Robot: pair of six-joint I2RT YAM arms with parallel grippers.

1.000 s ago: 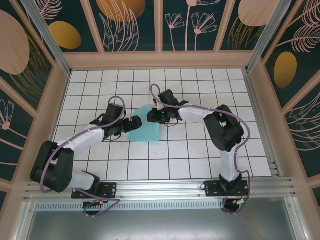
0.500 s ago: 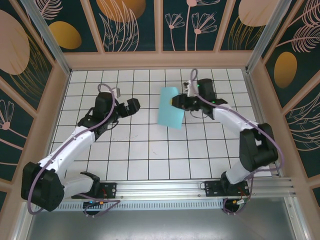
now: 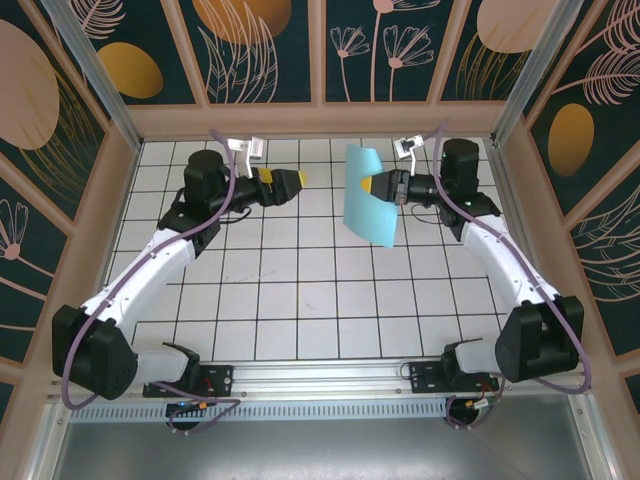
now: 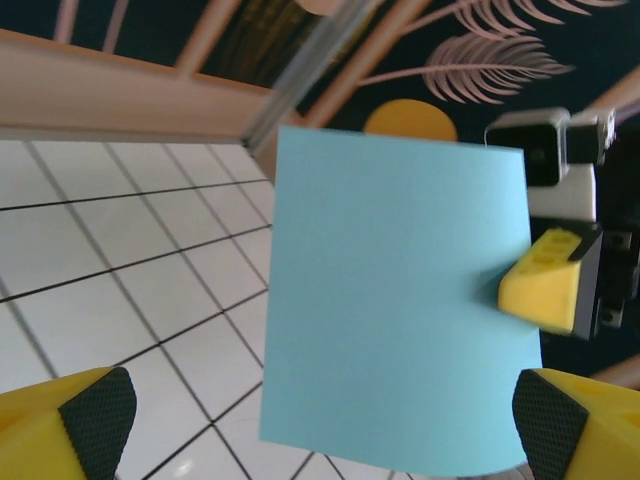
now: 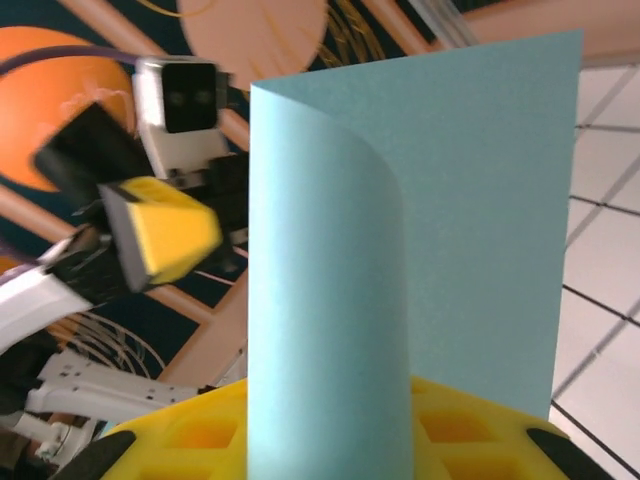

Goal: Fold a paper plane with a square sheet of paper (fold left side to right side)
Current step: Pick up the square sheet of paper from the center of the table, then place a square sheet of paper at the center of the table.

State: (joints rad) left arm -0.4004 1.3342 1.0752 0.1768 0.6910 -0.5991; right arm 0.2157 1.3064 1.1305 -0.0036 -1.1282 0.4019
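Observation:
The paper needs to lie open for folding side to side, so my left gripper should next pinch the square sheet (image 5: 330,290) by its free edge, opposite my right gripper.
The square sheet of paper (image 3: 367,195) is turquoise-blue and hangs in the air above the back of the table, bowed into a soft curve. My right gripper (image 3: 386,187) is shut on its right edge. In the right wrist view the sheet (image 5: 330,290) rises between my yellow fingers (image 5: 470,430) and curls to the left. My left gripper (image 3: 288,185) hovers open to the left of the sheet, apart from it and pointing at it. In the left wrist view the sheet (image 4: 400,300) hangs ahead of my wide-spread fingertips (image 4: 95,420), with a right finger (image 4: 545,290) pinching its edge.
The white grid table (image 3: 300,300) lies below both raised arms. Wooden enclosure walls (image 3: 320,120) close the back and sides, and an aluminium rail (image 3: 330,375) runs along the near edge by the arm bases.
The right gripper has lifted the sheet off the table and carried it up, back and to the right. The left arm has risen and moved toward the back, still open.

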